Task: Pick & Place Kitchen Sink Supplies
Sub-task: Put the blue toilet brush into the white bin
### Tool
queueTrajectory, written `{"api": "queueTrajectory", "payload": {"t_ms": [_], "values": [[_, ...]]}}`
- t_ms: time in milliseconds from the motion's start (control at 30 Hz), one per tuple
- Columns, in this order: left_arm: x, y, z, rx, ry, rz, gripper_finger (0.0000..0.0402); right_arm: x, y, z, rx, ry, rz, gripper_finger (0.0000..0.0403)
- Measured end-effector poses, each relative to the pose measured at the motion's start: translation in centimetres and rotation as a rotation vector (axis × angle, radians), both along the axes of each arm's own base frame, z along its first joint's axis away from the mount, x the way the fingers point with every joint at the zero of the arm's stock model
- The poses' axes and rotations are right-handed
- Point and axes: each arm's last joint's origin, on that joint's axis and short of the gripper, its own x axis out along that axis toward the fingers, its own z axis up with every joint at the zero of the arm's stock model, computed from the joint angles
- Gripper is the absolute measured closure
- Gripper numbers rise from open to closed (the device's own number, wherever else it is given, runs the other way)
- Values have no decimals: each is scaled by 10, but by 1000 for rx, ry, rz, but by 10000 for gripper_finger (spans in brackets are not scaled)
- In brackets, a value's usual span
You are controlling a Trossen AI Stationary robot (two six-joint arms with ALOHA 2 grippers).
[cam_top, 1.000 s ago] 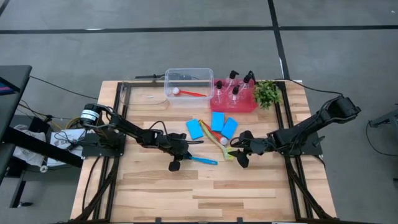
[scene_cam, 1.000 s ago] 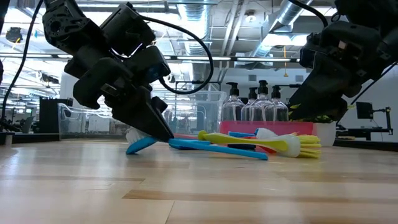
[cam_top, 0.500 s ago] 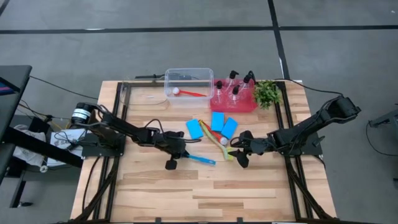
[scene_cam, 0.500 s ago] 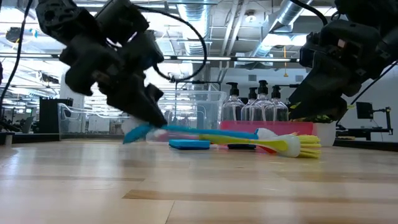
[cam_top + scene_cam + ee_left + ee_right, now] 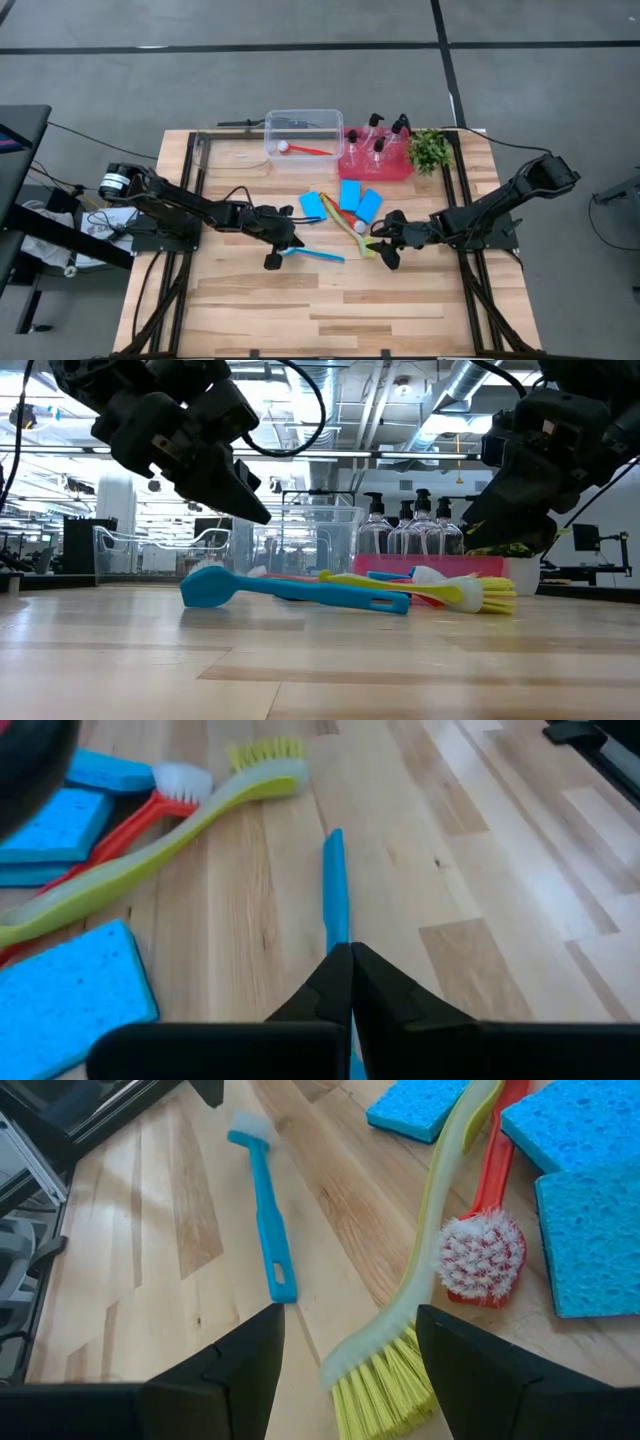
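The blue brush (image 5: 312,254) is below my shut left gripper, so the gripper reopens next, then comes down to grab the neck (image 5: 291,251) beside the brush's head.
The blue brush (image 5: 312,254) lies on its side on the table, with its head (image 5: 205,586) toward the left edge. My left gripper (image 5: 290,240) is shut and hovers above its head end (image 5: 262,515); in the left wrist view its handle (image 5: 335,885) runs on past my fingertips (image 5: 350,952). My right gripper (image 5: 377,246) is open over the bristle end of the yellow-green brush (image 5: 425,1230), touching nothing. A red brush (image 5: 487,1250) and three blue sponges (image 5: 349,195) lie beside it. Four pump bottles (image 5: 378,143) stand in the red tray (image 5: 400,172).
A clear tub (image 5: 303,118) at the far edge holds another red brush (image 5: 305,150). A small leafy plant (image 5: 430,149) stands right of the tray. Bare wood stretches toward the near edge (image 5: 330,310). Black frame rails run along both table sides.
My left gripper has risen from the table and drawn back toward the left edge. The blue brush's head end was raised half a second ago. It now lies on its side, slid a little toward the left edge.
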Motion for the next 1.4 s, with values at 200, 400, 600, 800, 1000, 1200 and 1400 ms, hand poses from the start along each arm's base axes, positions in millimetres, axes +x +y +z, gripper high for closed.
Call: {"api": "queueTrajectory", "payload": {"t_ms": [200, 400, 600, 800, 1000, 1200, 1400], "values": [[2, 1, -5, 13, 10, 29, 362, 0, 0, 0, -1, 1, 0, 182], [5, -2, -17, 17, 49, 16, 279, 0, 0, 0, -1, 1, 1, 182], [8, -6, -35, 25, 93, 4, 223, 0, 0, 0, -1, 2, 1, 182], [11, -3, -54, 27, 156, 69, 219, 0, 0, -1, -3, 6, 0, 182], [12, -1, -60, 14, 173, 103, 253, 0, 0, -1, -3, 6, 0, 182], [10, -2, -52, 11, 159, 87, 350, 0, 0, 0, -3, 5, 0, 182], [9, -1, -34, 17, 93, 79, 353, 0, 0, -1, -3, 6, 0, 182]]}}
